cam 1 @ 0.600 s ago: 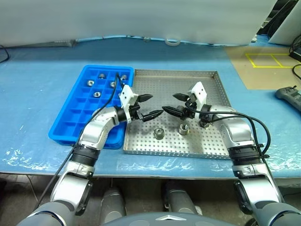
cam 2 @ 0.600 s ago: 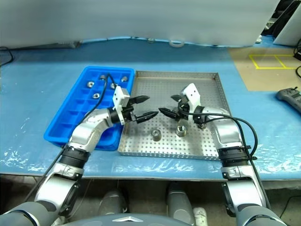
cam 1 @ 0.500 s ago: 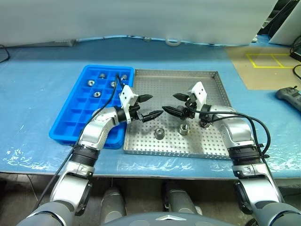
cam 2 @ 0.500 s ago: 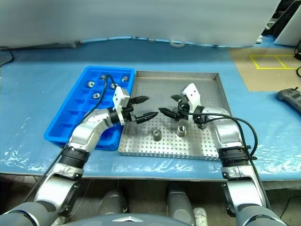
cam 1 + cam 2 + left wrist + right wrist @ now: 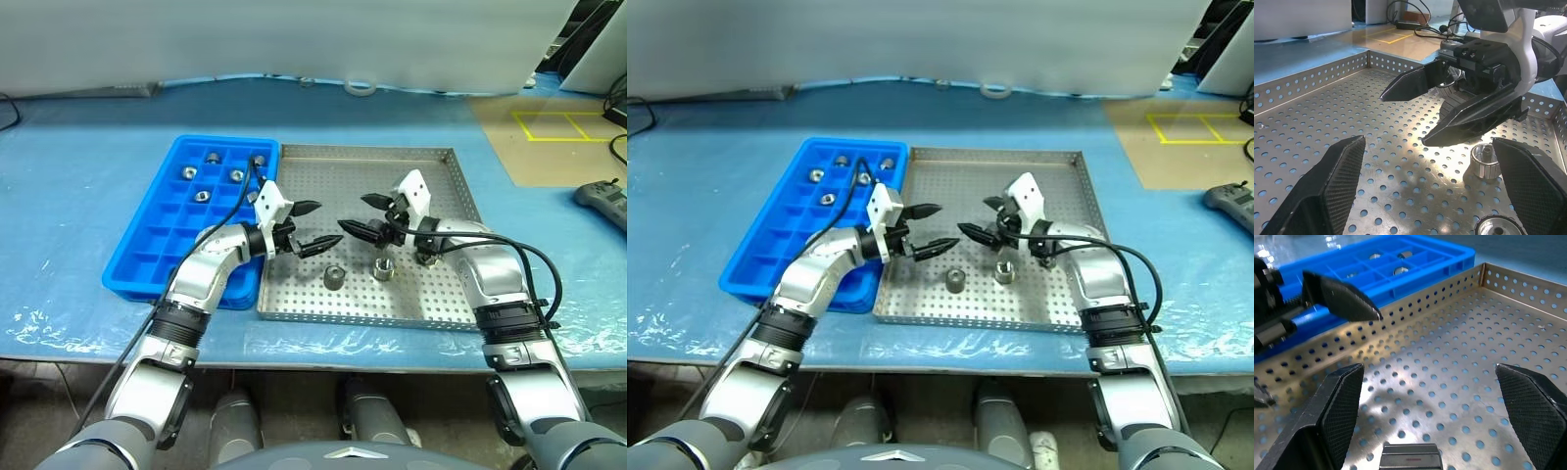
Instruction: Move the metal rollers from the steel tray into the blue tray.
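Observation:
My right gripper's open fingers already have a metal roller low between them in the right wrist view, so it's time to close on it and carry it over to the blue tray.
The steel tray point(image 5: 446, 166) lies at the table's middle with the blue tray point(image 5: 147, 245) against its left side. Two metal rollers point(image 5: 334, 277) point(image 5: 383, 267) stand near the steel tray's front, and several more point(image 5: 202, 194) sit in the blue tray's far compartments. My left gripper point(image 5: 325, 224) hovers open over the steel tray's left half, pointing right. My right gripper point(image 5: 354, 213) hovers open just opposite, pointing left, the two pairs of tips close together. Neither holds anything. The left wrist view has the right gripper's fingers point(image 5: 1410, 85) above a roller point(image 5: 1484, 159).
A roll of tape point(image 5: 359, 86) lies at the table's back. A black handheld controller point(image 5: 602, 201) rests at the right edge, behind it a brown board with yellow marks point(image 5: 563, 122). The table's front edge runs just below both trays.
My left gripper has edged slightly to the right, towards the right gripper's tips. The right gripper and the rollers have stayed in place.

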You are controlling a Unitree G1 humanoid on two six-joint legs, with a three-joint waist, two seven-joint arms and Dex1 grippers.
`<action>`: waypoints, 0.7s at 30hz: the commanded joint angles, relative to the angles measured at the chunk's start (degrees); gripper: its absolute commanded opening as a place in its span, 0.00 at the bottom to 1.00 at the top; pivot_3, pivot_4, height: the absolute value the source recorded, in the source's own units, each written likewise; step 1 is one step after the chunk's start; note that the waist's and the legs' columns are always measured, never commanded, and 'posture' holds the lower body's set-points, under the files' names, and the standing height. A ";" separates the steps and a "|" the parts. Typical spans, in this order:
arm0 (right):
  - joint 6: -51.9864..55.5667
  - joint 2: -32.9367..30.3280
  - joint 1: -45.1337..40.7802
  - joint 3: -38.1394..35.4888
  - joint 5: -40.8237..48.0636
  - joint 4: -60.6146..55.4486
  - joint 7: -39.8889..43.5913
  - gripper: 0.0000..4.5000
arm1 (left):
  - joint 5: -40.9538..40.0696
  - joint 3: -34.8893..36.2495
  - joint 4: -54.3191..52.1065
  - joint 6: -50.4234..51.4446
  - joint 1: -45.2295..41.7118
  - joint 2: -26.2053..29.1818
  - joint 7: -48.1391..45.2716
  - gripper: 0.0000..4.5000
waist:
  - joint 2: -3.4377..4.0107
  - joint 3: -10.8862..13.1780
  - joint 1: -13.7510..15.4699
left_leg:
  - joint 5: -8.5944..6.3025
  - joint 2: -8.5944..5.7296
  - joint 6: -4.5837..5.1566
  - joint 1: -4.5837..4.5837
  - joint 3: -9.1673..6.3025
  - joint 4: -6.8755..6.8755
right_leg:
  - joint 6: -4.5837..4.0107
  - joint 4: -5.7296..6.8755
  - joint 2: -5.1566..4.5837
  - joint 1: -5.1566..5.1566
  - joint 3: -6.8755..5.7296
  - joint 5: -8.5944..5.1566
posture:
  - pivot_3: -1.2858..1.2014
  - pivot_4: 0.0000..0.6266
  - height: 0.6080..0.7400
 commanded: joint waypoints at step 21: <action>15.56 5.37 -3.74 -10.18 23.11 -7.68 -5.17 0.28 | -7.00 9.35 -7.12 3.26 3.11 1.12 2.48 1.00 | 0.00 0.00 -0.04 | 0.06 0.01 -0.12 0.02 0.00 -0.04 | 0.00 0.00 0.01 -0.01 0.00 0.00 | 0.35 0.24 1.00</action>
